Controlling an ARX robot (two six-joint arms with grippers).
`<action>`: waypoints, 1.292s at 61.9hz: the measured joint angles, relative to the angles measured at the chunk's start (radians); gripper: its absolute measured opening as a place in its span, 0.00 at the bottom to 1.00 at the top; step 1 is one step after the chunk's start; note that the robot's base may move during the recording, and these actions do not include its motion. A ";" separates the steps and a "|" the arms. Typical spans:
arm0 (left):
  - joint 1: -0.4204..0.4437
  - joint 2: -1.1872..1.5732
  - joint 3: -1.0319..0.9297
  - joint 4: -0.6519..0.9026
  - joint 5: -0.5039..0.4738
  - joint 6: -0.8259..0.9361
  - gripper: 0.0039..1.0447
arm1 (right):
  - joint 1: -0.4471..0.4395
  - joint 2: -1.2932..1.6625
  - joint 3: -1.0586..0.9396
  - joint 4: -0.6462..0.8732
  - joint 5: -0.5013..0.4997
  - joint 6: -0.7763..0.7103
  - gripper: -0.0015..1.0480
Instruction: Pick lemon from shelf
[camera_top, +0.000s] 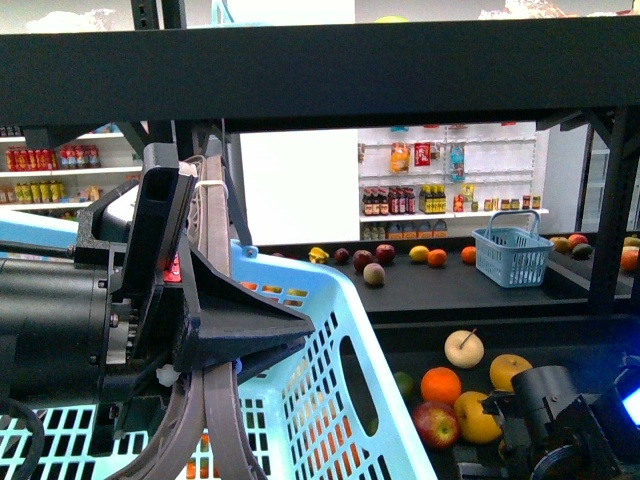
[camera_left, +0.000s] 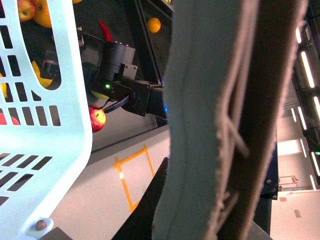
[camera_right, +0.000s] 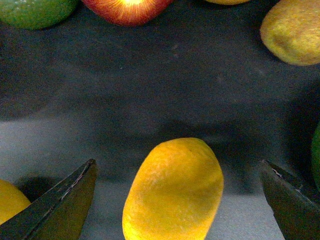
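Observation:
Next, my right gripper grabs the yellow lemon by its rounded sides, to pick the lemon (camera_right: 175, 190) from the dark shelf (camera_right: 145, 95).
A yellow lemon (camera_right: 175, 190) lies on the dark tier of the black shelf (camera_right: 150, 85), between the two spread fingers of my right gripper (camera_right: 177, 162), which is open and not touching it. In the front view the lemon (camera_top: 475, 417) is out of sight; another yellow fruit sits on the lower tier (camera_top: 400, 340), just left of my right gripper (camera_top: 545, 415). My left gripper (camera_top: 225, 370) is shut on the rim of a light blue basket (camera_top: 330, 330) and holds it in front of the shelf. In the left wrist view its pad (camera_left: 215, 125) fills the frame beside the basket wall (camera_left: 45, 100).
A red apple (camera_top: 436, 424), an orange (camera_top: 440, 385), a pale round fruit (camera_top: 464, 348) and a yellow fruit (camera_top: 510, 372) crowd the lemon. The middle tier holds a small blue basket (camera_top: 512, 255) and several fruits. White stocked shelving (camera_top: 450, 190) stands behind.

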 joint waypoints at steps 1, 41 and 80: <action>0.000 0.000 0.000 0.000 0.000 0.000 0.10 | 0.003 0.010 0.014 -0.005 0.003 0.003 0.93; 0.000 0.000 0.000 0.000 0.000 0.000 0.10 | 0.011 0.132 0.138 -0.041 0.048 0.036 0.69; 0.000 0.000 0.000 0.000 0.000 0.000 0.10 | -0.056 -0.471 -0.529 0.391 -0.124 0.036 0.52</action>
